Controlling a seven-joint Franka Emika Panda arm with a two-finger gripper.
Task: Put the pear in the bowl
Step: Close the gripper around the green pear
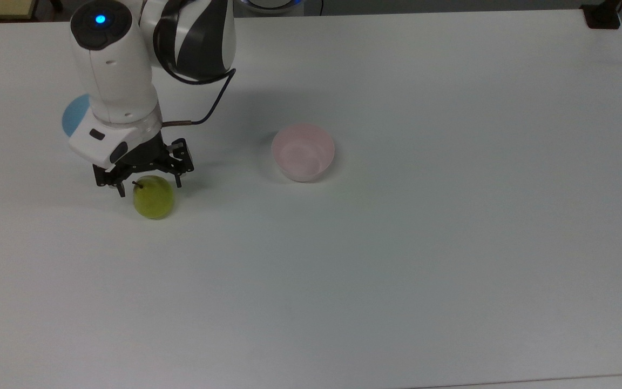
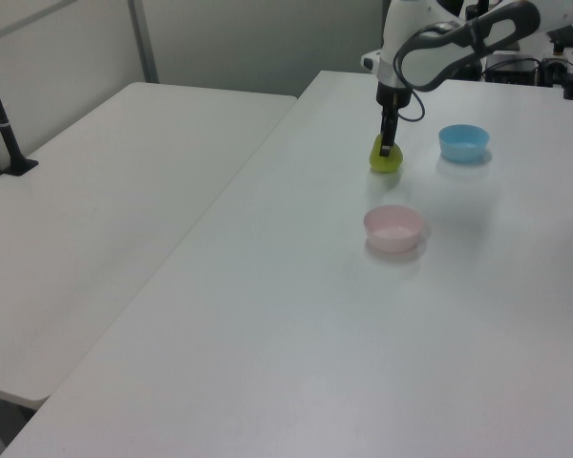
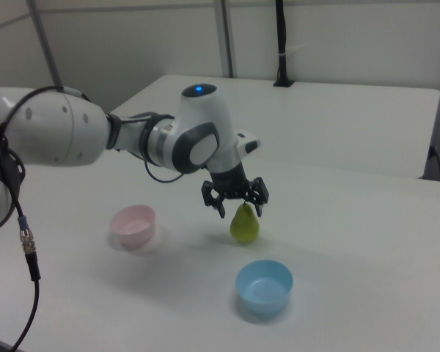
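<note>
The pear needs to go in the pale pink bowl [image 2: 393,228]. My gripper should grab the pear around its wide lower part next.
The yellow-green pear [image 1: 154,200] [image 2: 386,159] [image 3: 244,226] stands upright on the white table, its dark stem up. My gripper [image 1: 149,187] [image 3: 240,210] hangs open right over the pear's top, one finger on each side of the stem and upper part, not closed on it. In the left view the black fingers [image 2: 388,139] cover the pear's neck. The pale pink bowl [image 1: 303,152] [image 2: 393,228] [image 3: 133,224] sits empty on the table, well to the top view's right of the pear.
A light blue bowl [image 1: 76,114] [image 2: 463,142] [image 3: 263,287] stands close by, partly hidden under the arm in the top view. The white table [image 1: 397,259] stretches wide around the bowls. A second table [image 2: 105,191] adjoins it in the left view.
</note>
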